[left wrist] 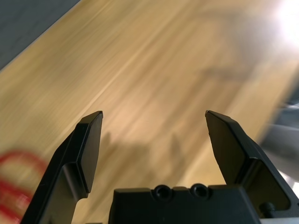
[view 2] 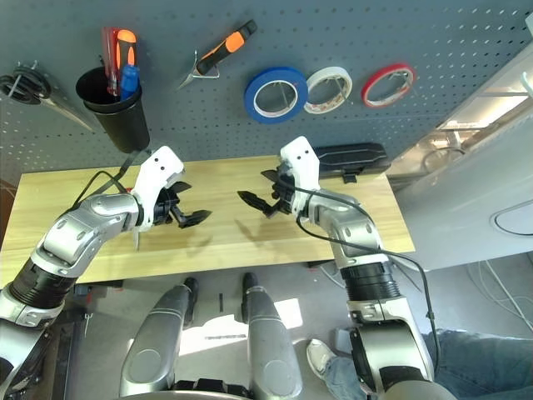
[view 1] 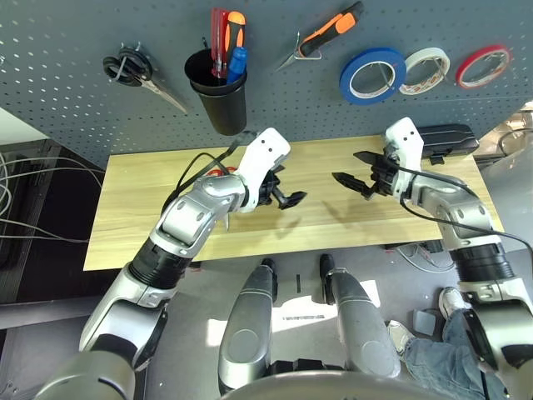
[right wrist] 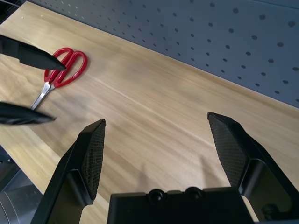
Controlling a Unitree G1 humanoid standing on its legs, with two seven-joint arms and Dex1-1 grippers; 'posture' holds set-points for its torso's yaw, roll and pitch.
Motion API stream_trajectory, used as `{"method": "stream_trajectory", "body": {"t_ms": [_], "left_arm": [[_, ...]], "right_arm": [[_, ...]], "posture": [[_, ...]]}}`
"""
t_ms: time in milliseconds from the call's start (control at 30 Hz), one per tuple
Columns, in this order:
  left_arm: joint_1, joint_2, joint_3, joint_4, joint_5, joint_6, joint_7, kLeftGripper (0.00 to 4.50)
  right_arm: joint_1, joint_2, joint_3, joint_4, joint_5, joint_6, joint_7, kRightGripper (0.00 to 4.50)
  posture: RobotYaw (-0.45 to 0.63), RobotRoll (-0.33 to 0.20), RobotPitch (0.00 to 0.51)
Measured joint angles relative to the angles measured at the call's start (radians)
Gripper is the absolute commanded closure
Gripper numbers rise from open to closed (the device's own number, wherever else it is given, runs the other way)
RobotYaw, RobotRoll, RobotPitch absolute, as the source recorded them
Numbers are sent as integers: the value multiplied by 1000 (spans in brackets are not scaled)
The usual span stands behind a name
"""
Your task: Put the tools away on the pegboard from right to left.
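Observation:
My left gripper grabs the scissors by a red handle loop (view 1: 218, 172) next, since the bare blade tip points back toward the table's near edge.
On the pegboard (view 1: 67, 100) hang the blue tape roll (view 1: 348, 77) and the orange-and-black utility knife (view 1: 329, 29). The blue-handled screwdriver (view 1: 237, 62) stands in the black cup (view 1: 218, 100). The red-handled scissors (right wrist: 55, 77) lie flat on the wooden table (view 1: 333, 212), behind my left forearm in the head views. My left gripper (view 1: 287, 187) hovers open and empty over the table's middle, just right of the scissors. My right gripper (view 1: 348, 167) is also open and empty, a little to the right, pointing toward the left one.
Black-handled scissors (view 1: 129, 68) hang at the board's left. White (view 1: 440, 58) and red (view 1: 500, 53) tape rolls hang at its right. Red and orange screwdrivers share the cup. A black case (view 1: 450, 137) lies at the table's back right corner.

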Motion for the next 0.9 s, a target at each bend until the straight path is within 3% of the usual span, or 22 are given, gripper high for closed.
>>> {"method": "stream_trajectory", "body": {"t_ms": [400,600,900], "left_arm": [[6,-46,231,178,121,-33,263,30],[-2,-57,287,275,147,-61,316,30],[-81,-65,310,558,187,-222,345,30]], "right_arm": [[-39,86,12,12,0,48,-32,0],[-52,123,17,24,0,47,-43,0],[-64,150,17,30,-1,41,-58,0]], "posture": [[141,0,342],[146,0,347],[141,0,350]]}}
